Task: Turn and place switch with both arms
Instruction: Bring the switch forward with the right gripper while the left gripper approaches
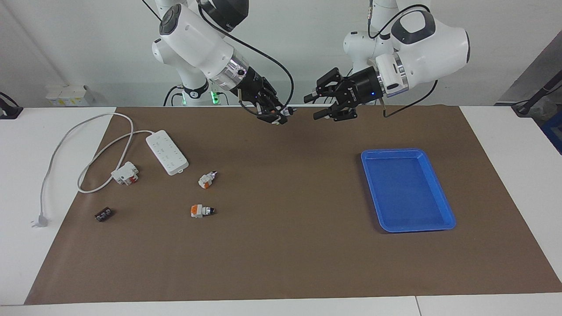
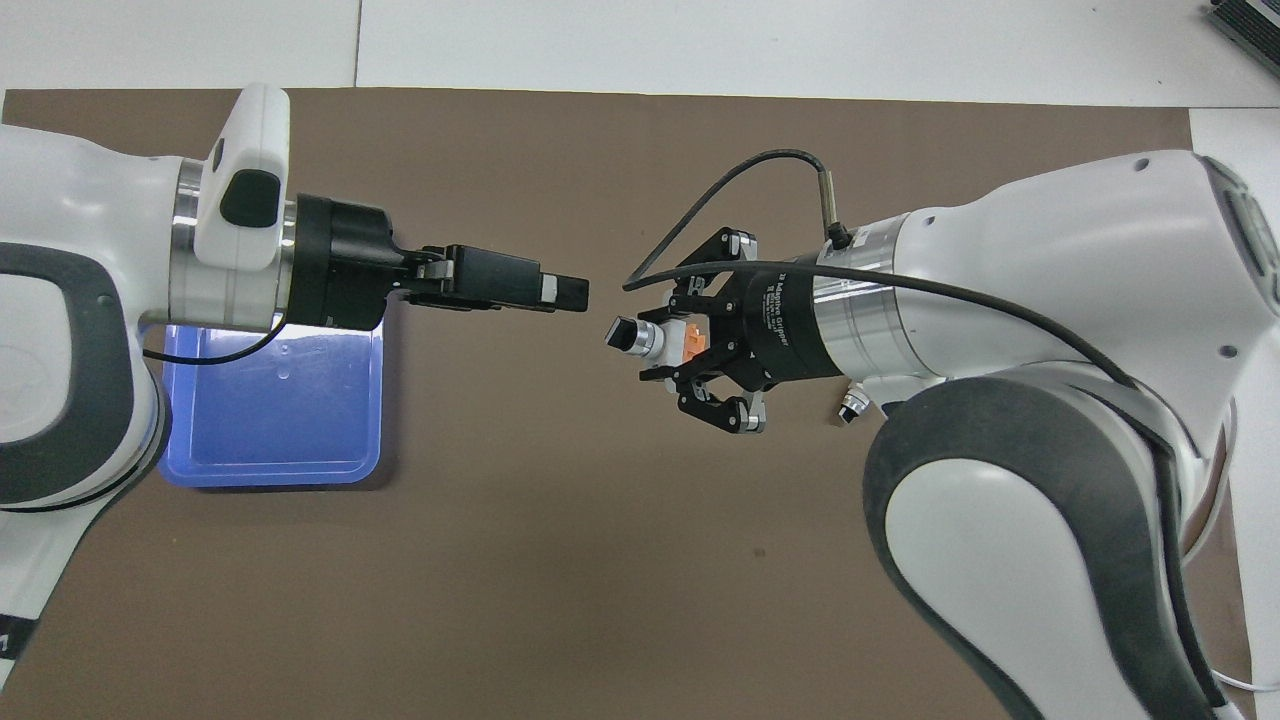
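My right gripper's fingers cover the switch's white body, so my left gripper should next grab its dark knob tip, which sticks out.
My right gripper is in the air over the middle of the mat, shut on a switch with a white body, an orange block and a dark knob tip. In the overhead view the right gripper holds the switch with the knob pointing at my left gripper. The left gripper is open, level with the switch and a short gap from its knob, not touching it. Two more switches lie on the mat toward the right arm's end.
A blue tray sits on the mat toward the left arm's end; it also shows in the overhead view. A white power strip with its cable, a white-and-red block and a tiny dark brown piece lie toward the right arm's end.
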Robot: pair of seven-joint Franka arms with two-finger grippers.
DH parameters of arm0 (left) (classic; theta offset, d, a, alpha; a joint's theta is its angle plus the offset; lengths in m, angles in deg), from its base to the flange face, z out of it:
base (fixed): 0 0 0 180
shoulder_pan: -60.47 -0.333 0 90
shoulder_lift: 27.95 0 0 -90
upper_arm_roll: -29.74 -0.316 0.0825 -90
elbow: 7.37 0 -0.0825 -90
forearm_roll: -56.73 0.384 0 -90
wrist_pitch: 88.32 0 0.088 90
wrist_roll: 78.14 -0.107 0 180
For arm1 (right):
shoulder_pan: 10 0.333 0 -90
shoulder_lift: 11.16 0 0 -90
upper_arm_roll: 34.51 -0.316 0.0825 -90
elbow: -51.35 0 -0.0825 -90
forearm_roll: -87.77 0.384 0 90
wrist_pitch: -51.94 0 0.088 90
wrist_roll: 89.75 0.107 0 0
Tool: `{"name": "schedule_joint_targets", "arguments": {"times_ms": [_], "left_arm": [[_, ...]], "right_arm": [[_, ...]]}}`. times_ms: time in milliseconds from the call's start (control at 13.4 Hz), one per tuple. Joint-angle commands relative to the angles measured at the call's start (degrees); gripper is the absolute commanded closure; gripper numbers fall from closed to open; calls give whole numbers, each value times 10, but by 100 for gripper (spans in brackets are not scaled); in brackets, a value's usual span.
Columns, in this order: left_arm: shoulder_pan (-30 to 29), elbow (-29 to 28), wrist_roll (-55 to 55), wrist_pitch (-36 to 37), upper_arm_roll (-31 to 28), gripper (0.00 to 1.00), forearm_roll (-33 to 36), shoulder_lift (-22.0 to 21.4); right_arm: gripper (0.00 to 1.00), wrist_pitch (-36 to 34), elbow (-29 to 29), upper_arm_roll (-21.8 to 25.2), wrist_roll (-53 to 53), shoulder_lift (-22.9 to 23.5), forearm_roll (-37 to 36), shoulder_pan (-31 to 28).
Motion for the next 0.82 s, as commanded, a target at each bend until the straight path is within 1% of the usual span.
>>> {"name": "schedule_joint_targets", "arguments": {"times_ms": [0,299,449,673,748], "left_arm": [[20,-30,-14,-18,-7,55,-12,-18],[34,-53,-22,-42,-7,57,-12,-25],[38,-67,-31,-45,-7,60,-15,-33],[39,-72,-31,-45,-7,68,-21,-34],[45,-73,-31,-49,-7,68,-21,-34]], "right_arm": [[100,4,-5,1,12,-3,5,2],[100,4,-6,1,12,-3,5,2],[100,4,-10,1,12,-5,5,2],[100,5,-15,1,11,-7,5,2],[100,5,-15,1,11,-7,5,2]]}}
